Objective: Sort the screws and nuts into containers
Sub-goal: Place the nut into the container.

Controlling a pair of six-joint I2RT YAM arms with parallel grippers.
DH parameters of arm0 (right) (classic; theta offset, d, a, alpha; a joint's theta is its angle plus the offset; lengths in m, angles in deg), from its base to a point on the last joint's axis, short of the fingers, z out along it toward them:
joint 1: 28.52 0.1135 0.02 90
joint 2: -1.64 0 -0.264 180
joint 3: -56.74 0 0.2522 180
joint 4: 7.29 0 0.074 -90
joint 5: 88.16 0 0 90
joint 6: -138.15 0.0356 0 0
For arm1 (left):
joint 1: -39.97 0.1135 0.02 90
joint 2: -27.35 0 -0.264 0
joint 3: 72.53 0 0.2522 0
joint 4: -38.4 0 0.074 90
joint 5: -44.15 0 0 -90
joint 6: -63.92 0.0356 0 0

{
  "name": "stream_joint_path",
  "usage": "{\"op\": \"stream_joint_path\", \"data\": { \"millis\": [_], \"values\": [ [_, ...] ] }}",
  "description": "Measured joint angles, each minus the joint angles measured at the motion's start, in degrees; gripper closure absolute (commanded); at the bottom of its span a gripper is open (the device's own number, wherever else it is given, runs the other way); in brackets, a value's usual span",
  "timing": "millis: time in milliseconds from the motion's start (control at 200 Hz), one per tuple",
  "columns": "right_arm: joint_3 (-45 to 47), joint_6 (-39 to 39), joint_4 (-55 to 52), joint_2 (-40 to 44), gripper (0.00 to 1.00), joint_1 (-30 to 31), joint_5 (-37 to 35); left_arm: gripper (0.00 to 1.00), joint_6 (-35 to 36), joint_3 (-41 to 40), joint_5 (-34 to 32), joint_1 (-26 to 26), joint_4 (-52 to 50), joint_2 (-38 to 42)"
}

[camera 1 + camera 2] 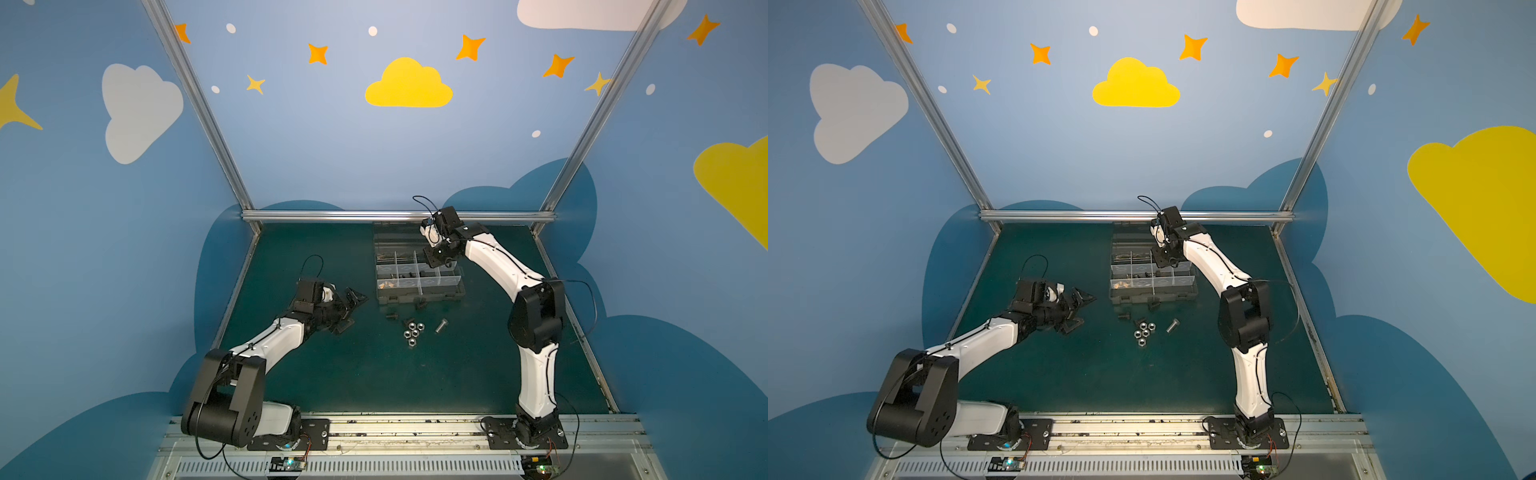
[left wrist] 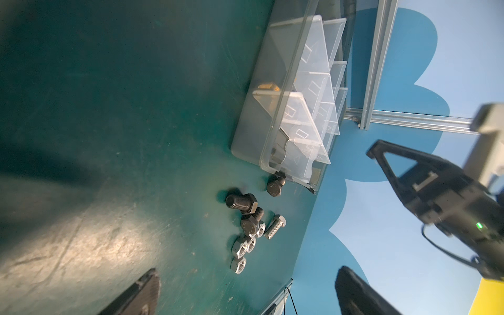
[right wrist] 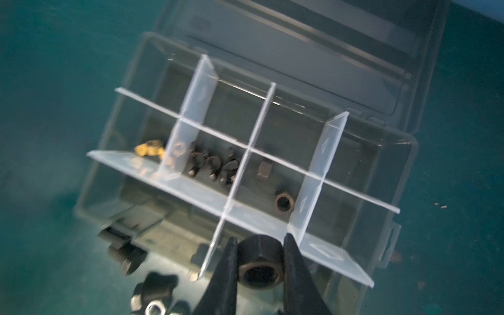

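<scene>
I should keep the dark nut in my right gripper and lower it about 6 cm and move it about 3 cm outward to the matching nuts' section (image 3: 270,186) before I let go, as the dark nut's lower edge (image 3: 260,286) hangs high over the box's front row.
The containers are compartments of a grey organiser box (image 1: 419,296) (image 1: 1152,294) with its lid open, at the back middle of the mat. My right gripper (image 1: 434,259) (image 3: 260,241) hangs over the box's near right compartments, shut on a dark nut (image 3: 260,263). One compartment holds black screws (image 3: 212,163), another dark nuts (image 3: 284,202), another brass pieces (image 3: 150,148). In front of the box lie several silver nuts (image 1: 413,330) (image 2: 242,248), a silver screw (image 1: 441,325) (image 2: 275,226) and black screws (image 1: 392,316) (image 2: 241,203). My left gripper (image 1: 353,311) (image 2: 248,272) is open and empty, left of the pile.
The green mat (image 1: 332,374) is bounded by aluminium rails at the back (image 1: 399,215) and sides. The box's clear lid (image 3: 327,41) lies flat behind it. Both arm bases sit on the front rail (image 1: 399,428).
</scene>
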Motion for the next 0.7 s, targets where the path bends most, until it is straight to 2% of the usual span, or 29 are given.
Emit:
{"op": "stream_joint_path", "data": {
  "millis": [190, 385, 561, 701],
  "values": [
    [-2.75, 0.81, -0.52, -6.01, 1.0, -0.57, -2.27, 0.0, 0.0, 0.0, 0.0, 0.07, -0.15, 0.0],
    [-2.82, 1.25, -0.87, -7.1, 0.92, -0.55, -3.15, 0.0, 0.0, 0.0, -0.02, 0.07, -0.42, 0.02],
    [-2.82, 1.25, -0.85, -7.1, 0.73, -0.55, -3.65, 0.0, -0.02, 0.0, -0.02, 0.07, -0.44, 0.11],
    [-2.82, 1.25, -0.83, -7.1, 0.66, -0.55, -3.69, 0.0, 0.0, 0.0, -0.04, 0.07, -0.57, 0.11]
  ]
}}
